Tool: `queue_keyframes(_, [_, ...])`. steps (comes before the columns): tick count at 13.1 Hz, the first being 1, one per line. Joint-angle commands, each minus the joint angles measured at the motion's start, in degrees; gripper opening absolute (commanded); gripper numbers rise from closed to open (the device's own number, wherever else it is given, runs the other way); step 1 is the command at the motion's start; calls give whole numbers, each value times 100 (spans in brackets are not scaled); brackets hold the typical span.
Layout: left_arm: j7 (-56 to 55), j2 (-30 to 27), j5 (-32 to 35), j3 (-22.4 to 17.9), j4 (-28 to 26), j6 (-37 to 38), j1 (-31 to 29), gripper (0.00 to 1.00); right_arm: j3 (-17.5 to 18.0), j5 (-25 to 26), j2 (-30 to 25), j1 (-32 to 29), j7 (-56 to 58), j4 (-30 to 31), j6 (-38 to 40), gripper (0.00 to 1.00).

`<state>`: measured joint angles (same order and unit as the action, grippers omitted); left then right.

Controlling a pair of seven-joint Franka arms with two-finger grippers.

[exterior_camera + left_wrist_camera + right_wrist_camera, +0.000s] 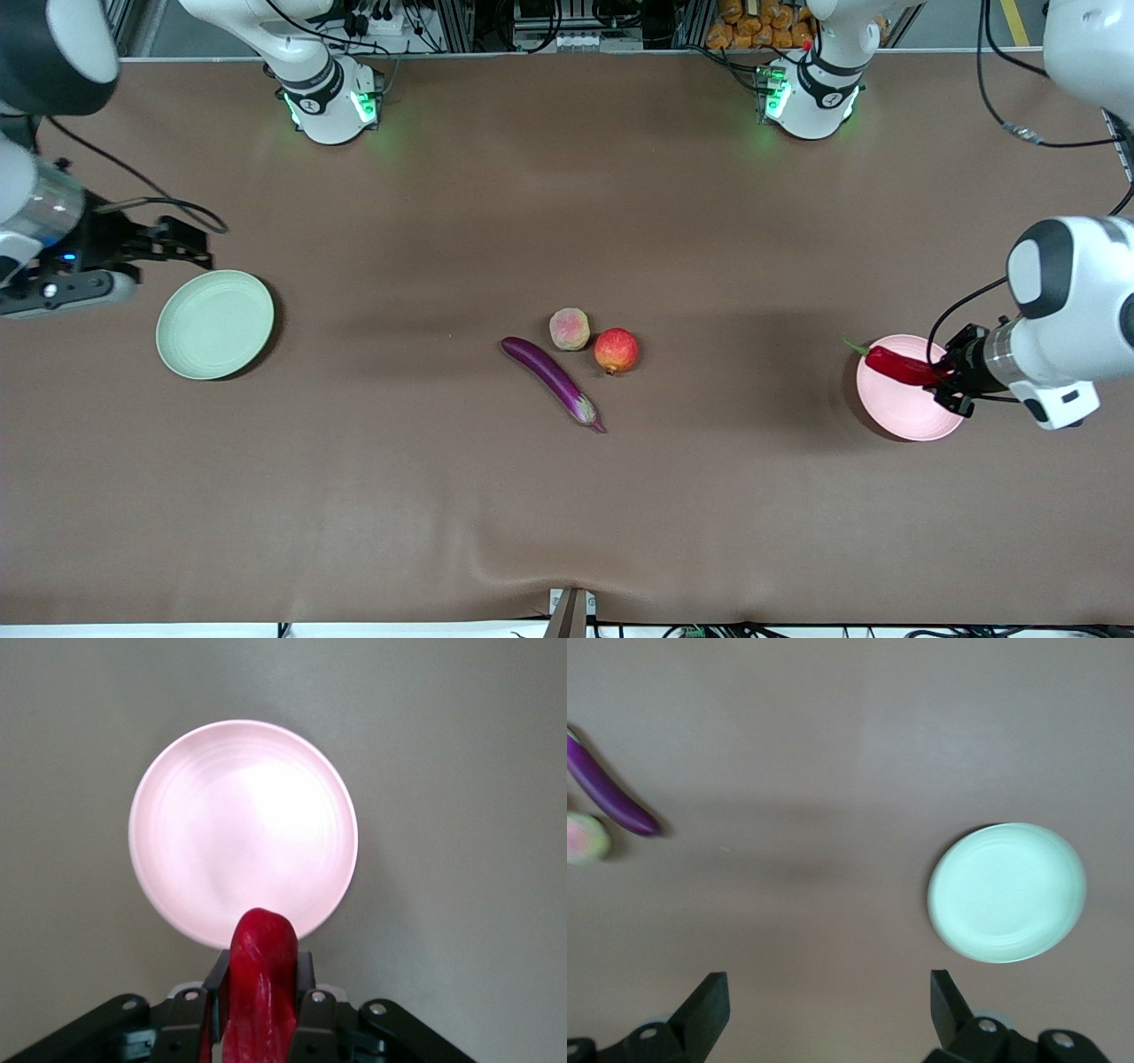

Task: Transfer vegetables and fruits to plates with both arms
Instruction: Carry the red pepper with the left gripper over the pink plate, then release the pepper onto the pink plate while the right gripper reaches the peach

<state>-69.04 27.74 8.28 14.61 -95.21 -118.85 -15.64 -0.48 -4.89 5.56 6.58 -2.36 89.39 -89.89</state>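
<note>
For now the red chili pepper (pixel 897 364) hangs above the pale pink plate, so it's too early to let go. My closed left gripper should lower it about 11 cm first, then release it onto the plate.
My left gripper (pixel 937 377) is shut on the red chili pepper (pixel 897 364) and holds it over the pale pink plate (pixel 904 410). In the left wrist view the chili (pixel 261 983) sits between the jaws, above the pink plate (pixel 243 828). My right gripper (pixel 182 241) is open and empty, up in the air beside the pale green plate (pixel 214 323). The purple eggplant (pixel 551 379), the peach-like ball (pixel 570 329) and the pomegranate-like fruit (pixel 616 350) lie at the table's middle. The right wrist view shows the green plate (pixel 1007 892), the eggplant (pixel 607 790) and the peach (pixel 585 837).
The brown table cloth (pixel 567 496) has a small fold at its edge nearest the front camera. The two arm bases (pixel 330 97) stand along the edge farthest from it. Cables hang by the left arm.
</note>
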Motion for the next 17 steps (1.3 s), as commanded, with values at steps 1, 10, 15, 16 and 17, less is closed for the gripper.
queue_keyframes(1, [731, -85, 112, 94, -707, -1040, -552, 0, -22, -353, 374, 561, -1289, -238, 16, 100])
queue_keyframes(10, [1490, 328, 183, 85, -1579, -2906, -1230, 0, -31, -1155, 2184, 2530, -3988, -220, -2003, 100])
queue_keyframes(15, [1542, 399, 183, 85, -1588, -2995, -1371, 72, -31, -1295, 3151, 3076, -4815, -395, -2998, 100])
queue_keyframes(16, [1534, 399, 183, 85, -1571, -2995, -1380, 78, -31, -1304, 3292, 3103, -5017, -413, -3191, 100])
queue_keyframes(17, [1542, 399, 183, 85, -1562, -2995, -1389, 84, -22, -1330, 3372, 3112, -5098, -440, -3384, 100])
